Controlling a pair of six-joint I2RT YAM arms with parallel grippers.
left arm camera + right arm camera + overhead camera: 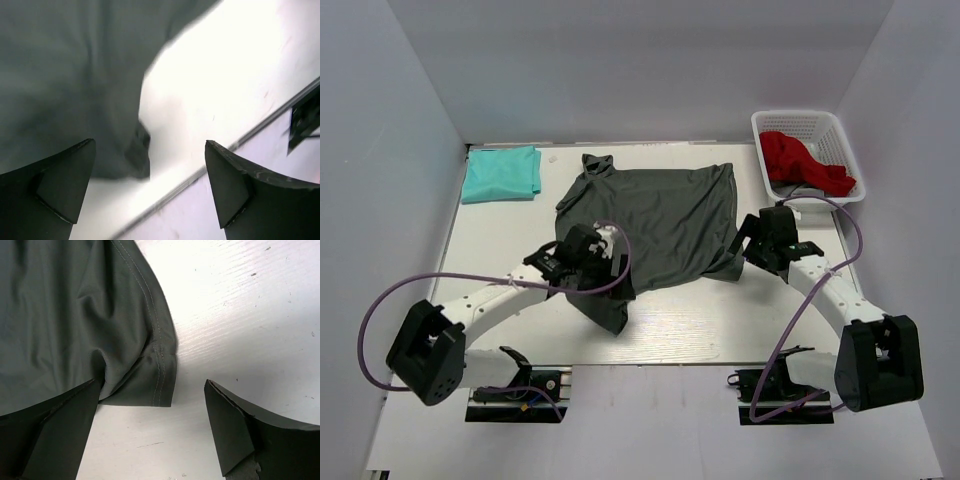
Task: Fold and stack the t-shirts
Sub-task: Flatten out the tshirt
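Note:
The right gripper's fingers are above the stitched hem point(162, 370) in the right wrist view and would miss it if they closed now. The robot will lower them first.
The dark charcoal-grey t-shirt point(660, 220) lies spread across the middle of the white table, rumpled at its near left corner. The teal t-shirt point(500, 173) lies folded to a rectangle at the far left. My left gripper point(610, 278) is open and empty above the grey shirt's near left corner, which shows in the left wrist view point(75, 85). My right gripper point(745, 255) is open and empty above the near corner of the shirt's bottom hem; the stitched edge point(162, 370) lies below the fingers in the right wrist view, not yet between them.
A white lattice basket point(847, 137) at the far right holds a red garment point(803, 160). The table's near edge point(200, 172) runs just below the left gripper. Grey walls close in the left, right and back.

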